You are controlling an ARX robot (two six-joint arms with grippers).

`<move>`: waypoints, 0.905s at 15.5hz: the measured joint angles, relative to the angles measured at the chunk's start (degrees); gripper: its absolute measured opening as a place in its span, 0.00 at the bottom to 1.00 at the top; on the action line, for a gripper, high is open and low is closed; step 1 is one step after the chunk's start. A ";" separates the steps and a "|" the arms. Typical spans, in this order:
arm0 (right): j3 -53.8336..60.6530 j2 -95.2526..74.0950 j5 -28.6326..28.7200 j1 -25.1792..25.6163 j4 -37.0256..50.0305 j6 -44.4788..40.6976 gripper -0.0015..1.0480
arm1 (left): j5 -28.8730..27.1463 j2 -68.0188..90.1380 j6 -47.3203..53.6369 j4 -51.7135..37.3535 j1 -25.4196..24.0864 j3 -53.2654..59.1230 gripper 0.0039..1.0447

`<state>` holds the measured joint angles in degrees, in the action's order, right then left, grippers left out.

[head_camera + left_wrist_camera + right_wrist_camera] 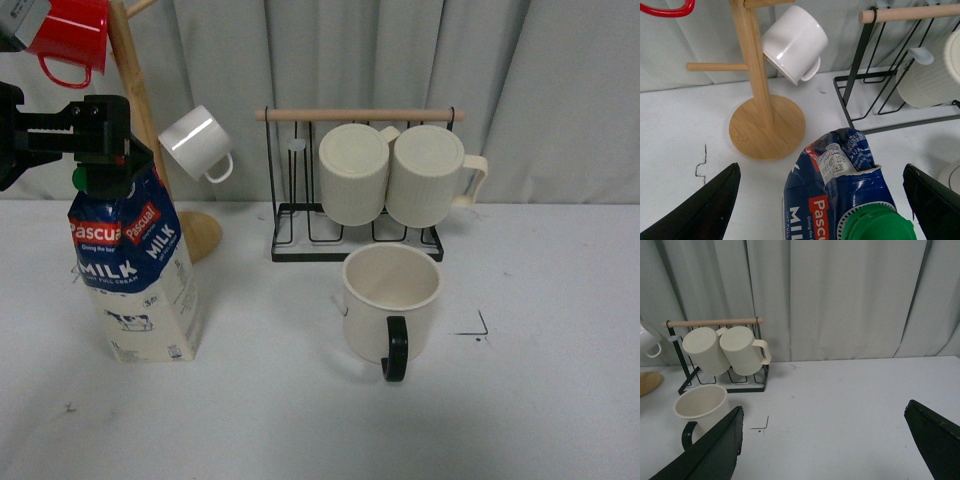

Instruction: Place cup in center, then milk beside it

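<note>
My left gripper is about to take hold of the carton by its folded top (840, 160), so that it can set the milk beside the cream cup.
The cream cup (390, 295) with a black handle (396, 352) stands upright on the white tabletop, just left of a black corner mark (478, 326) of the center patch (290, 350). The milk carton (135, 270) stands upright at the left. My left gripper (95, 135) is open at the carton's top. In the left wrist view the carton's folded blue top (840, 170) and green cap (875, 225) sit between the spread fingers (707, 210) of the gripper (820, 167), untouched. My right gripper (822, 410) is open and empty over bare table, right of the cup (702, 407).
A wooden mug tree (140, 110) holding a red mug (70, 35) and a small white mug (197, 143) stands behind the carton. A black wire rack (355, 245) with two ribbed cream mugs (355, 172) stands behind the cup. A grey curtain closes off the back.
</note>
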<state>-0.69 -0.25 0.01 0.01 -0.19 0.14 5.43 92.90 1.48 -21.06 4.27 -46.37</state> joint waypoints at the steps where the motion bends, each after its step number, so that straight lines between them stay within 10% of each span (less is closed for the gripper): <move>1: 0.00 0.00 0.00 0.00 0.00 0.00 0.94 | -1.40 1.33 0.02 0.13 0.42 -0.66 0.94; 4: 0.00 0.00 0.00 0.00 0.00 0.00 0.94 | -6.34 7.65 -1.68 1.29 0.33 -2.71 0.93; 8: 0.00 0.00 0.00 0.00 0.00 0.00 0.94 | -8.13 8.00 -4.09 1.11 1.25 -3.58 0.61; 14: 0.00 0.00 0.00 0.00 0.00 0.00 0.94 | -11.26 5.73 -5.62 3.61 7.65 -3.65 0.54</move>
<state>-0.69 -0.25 0.01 0.01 -0.19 0.14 -5.82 98.63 -4.14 -17.45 11.92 -50.02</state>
